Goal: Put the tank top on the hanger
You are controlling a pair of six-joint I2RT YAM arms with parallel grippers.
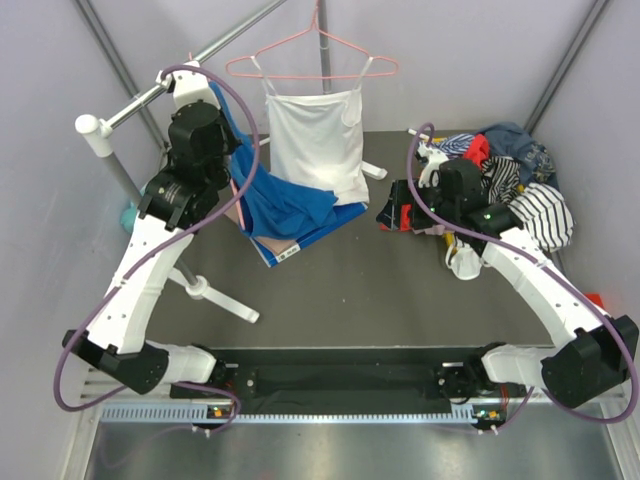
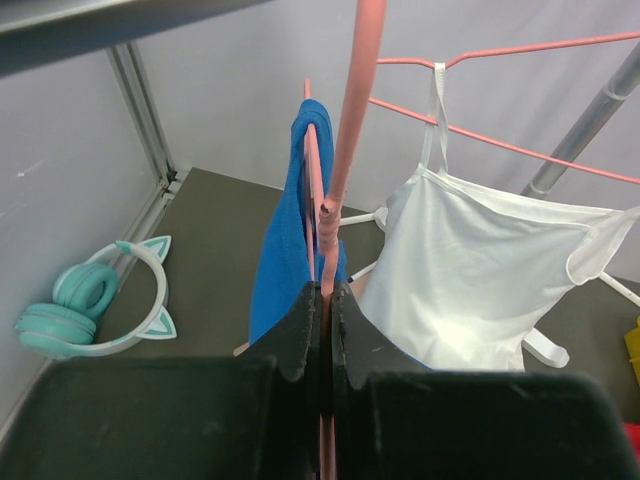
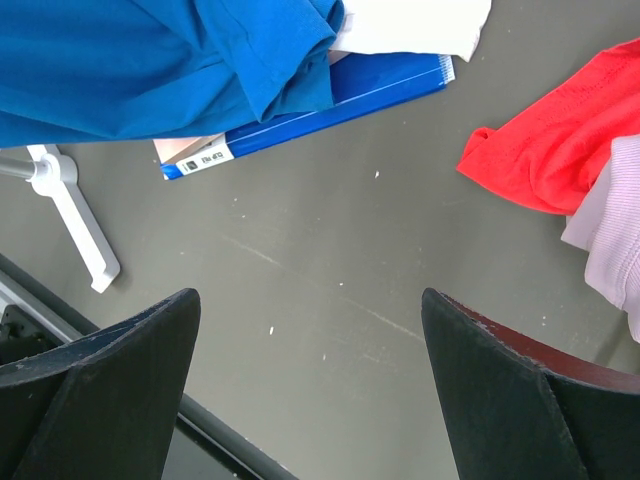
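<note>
The hanger is in place, its tip at the metal bar and its wire hanging below, so my left gripper now releases the hanger.
The blue tank top [image 1: 285,200] hangs draped over the thin pink hanger [image 2: 345,150], sagging towards the table below the rail. My left gripper [image 2: 326,290] is shut on the hanger's wire, with the blue fabric [image 2: 290,240] just beyond the fingertips. In the top view the left gripper [image 1: 225,135] is raised at the back left near the rail. My right gripper [image 3: 310,300] is open and empty, low over bare table; in the top view the right gripper [image 1: 393,212] is to the right of the top's lower edge [image 3: 150,60].
A white camisole [image 1: 320,145] hangs on a second pink hanger [image 1: 310,70] from the metal rail [image 1: 200,55]. A blue book [image 3: 330,100] lies under the top. A red garment [image 3: 550,140] and a clothes pile [image 1: 510,180] lie right. Teal headphones [image 2: 90,300] lie left. Rack feet [image 1: 215,295] stand on the table.
</note>
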